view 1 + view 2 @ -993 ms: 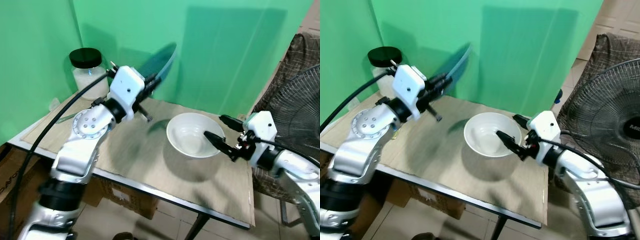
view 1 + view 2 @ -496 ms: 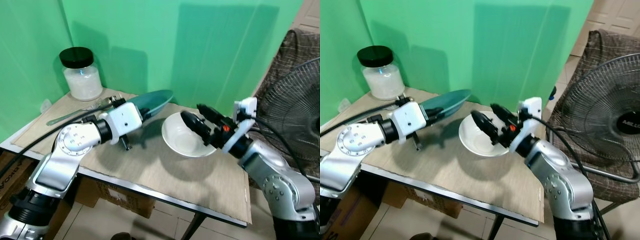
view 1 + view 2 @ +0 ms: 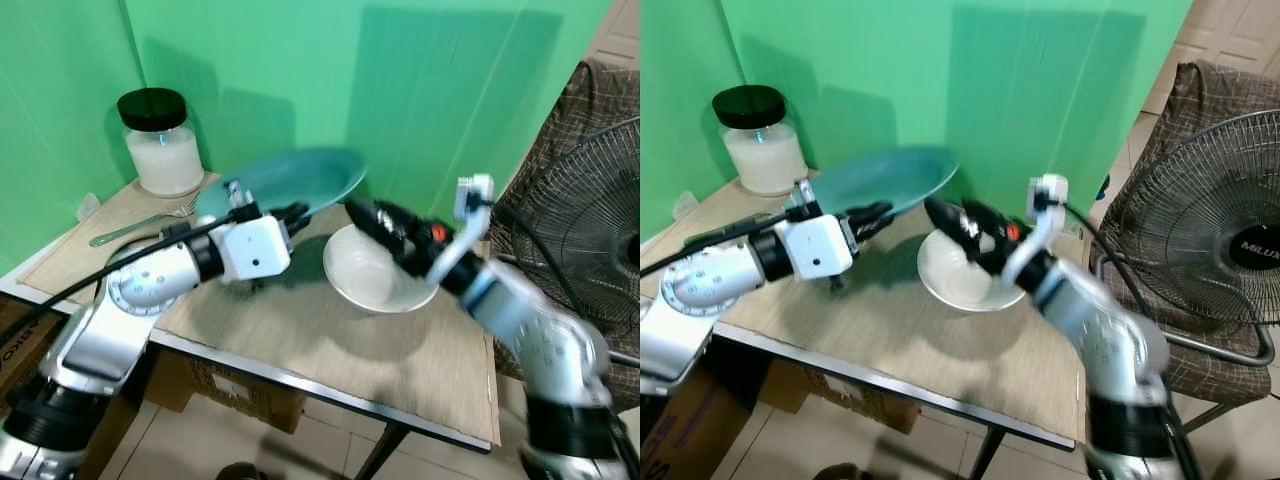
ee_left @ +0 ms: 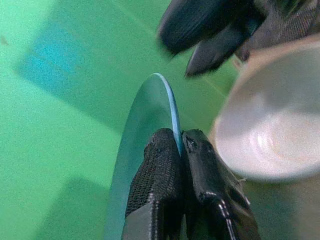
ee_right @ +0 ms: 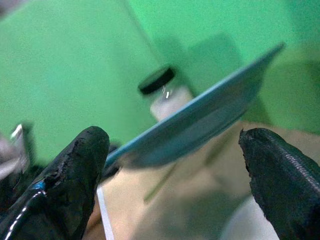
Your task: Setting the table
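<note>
The right gripper grabs the teal plate (image 3: 285, 180) by the loose end of its rim (image 3: 360, 172) next, because the left gripper's fingers already fill the rim's other end.
A teal plate (image 3: 285, 180) hangs above the table's back left part, tilted a little. My left gripper (image 3: 290, 213) is shut on its near rim; in the left wrist view both fingers (image 4: 172, 170) pinch the plate's edge (image 4: 150, 115). A white bowl (image 3: 375, 285) sits empty on the beige mat, to the plate's right. Above the bowl's far rim, my right gripper (image 3: 375, 222) is open, close to the plate's right edge and not touching it. Seen from the right wrist, its spread fingertips (image 5: 85, 155) frame the plate (image 5: 200, 120).
A glass jar (image 3: 155, 140) with a black lid stands at the table's back left corner, a fork (image 3: 135, 225) lying in front of it. A standing fan (image 3: 590, 230) and a draped chair are at the right. The near table edge (image 3: 300, 385) is straight ahead.
My left gripper has lowered the plate and turned it flatter. The right gripper has moved up and left, from over the bowl toward the plate's edge; that arm is blurred.
</note>
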Controlling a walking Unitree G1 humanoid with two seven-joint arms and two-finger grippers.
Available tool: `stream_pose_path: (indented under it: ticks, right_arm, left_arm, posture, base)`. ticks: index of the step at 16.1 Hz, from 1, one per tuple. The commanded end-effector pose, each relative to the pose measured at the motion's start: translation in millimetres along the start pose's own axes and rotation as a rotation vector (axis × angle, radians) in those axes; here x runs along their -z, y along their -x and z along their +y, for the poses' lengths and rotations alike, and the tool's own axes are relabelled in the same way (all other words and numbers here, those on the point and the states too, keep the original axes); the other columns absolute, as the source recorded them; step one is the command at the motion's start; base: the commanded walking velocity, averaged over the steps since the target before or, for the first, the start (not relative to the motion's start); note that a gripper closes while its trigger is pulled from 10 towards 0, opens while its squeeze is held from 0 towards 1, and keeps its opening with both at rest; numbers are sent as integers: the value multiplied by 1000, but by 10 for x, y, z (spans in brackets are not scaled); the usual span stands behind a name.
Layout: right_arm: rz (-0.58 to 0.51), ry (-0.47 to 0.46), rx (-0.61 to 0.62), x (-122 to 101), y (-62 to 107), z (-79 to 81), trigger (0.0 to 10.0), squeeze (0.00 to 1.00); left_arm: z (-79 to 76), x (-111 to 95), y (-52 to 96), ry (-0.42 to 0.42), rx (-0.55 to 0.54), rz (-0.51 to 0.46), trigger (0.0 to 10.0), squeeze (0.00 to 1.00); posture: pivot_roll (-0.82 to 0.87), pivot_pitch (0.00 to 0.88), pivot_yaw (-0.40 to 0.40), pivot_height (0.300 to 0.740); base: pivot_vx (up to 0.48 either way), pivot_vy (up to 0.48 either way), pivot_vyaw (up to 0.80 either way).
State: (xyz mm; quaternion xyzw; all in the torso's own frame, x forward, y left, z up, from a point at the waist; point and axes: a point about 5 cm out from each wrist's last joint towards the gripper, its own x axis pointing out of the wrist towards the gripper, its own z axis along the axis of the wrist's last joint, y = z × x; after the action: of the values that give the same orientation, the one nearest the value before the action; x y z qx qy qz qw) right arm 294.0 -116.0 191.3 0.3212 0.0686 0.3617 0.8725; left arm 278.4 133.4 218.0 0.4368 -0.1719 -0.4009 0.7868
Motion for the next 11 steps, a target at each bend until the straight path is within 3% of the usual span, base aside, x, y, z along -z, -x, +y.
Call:
stream_pose_path:
  ticks: [1,3,5,6,7,8,10,11]
  right_arm:
    - [-14,-35,43,-44,24,-65,10000,1000]
    - [-92,-211,112,-165,-91,-176,10000,1000]
    - [-128,-328,132,-233,-142,-224,10000,1000]
    - [-128,-337,135,-234,-145,-230,10000,1000]
    - [-117,-363,144,-233,-156,-236,10000,286]
    - [-73,-372,172,-197,-164,-262,10000,0]
    - [-39,-435,198,-132,-166,-295,10000,0]
    - [-39,-470,214,-101,-162,-308,3373,0]
  left_arm:
    - [108,-139,-4,-59,-40,-60,0,0]
    - [54,-213,-55,-80,-21,-109,0,0]
    - [-42,-207,-65,-98,36,-121,0,0]
    - [-47,-203,-63,-94,40,-122,0,0]
    - [-43,-199,-62,-100,44,-123,0,0]
    - [-31,-198,-69,-112,44,-126,0,0]
    - [-24,-195,-87,-128,53,-133,0,0]
    - [-38,-184,-87,-137,65,-133,0,0]
  posture:
    - [102,0,-73,740]
    - [103,0,-74,740]
    - [107,0,-77,740]
    - [107,0,-76,740]
    - [107,0,-77,740]
    - [106,0,-75,740]
    - [106,0,-75,740]
    - [105,0,-73,740]
  base:
    - [0,0,0]
    - [0,0,0]
    - [0,0,0]
    - [0,0,0]
    - [0,0,0]
    - [0,0,0]
    - [0,0,0]
    - [0,0,0]
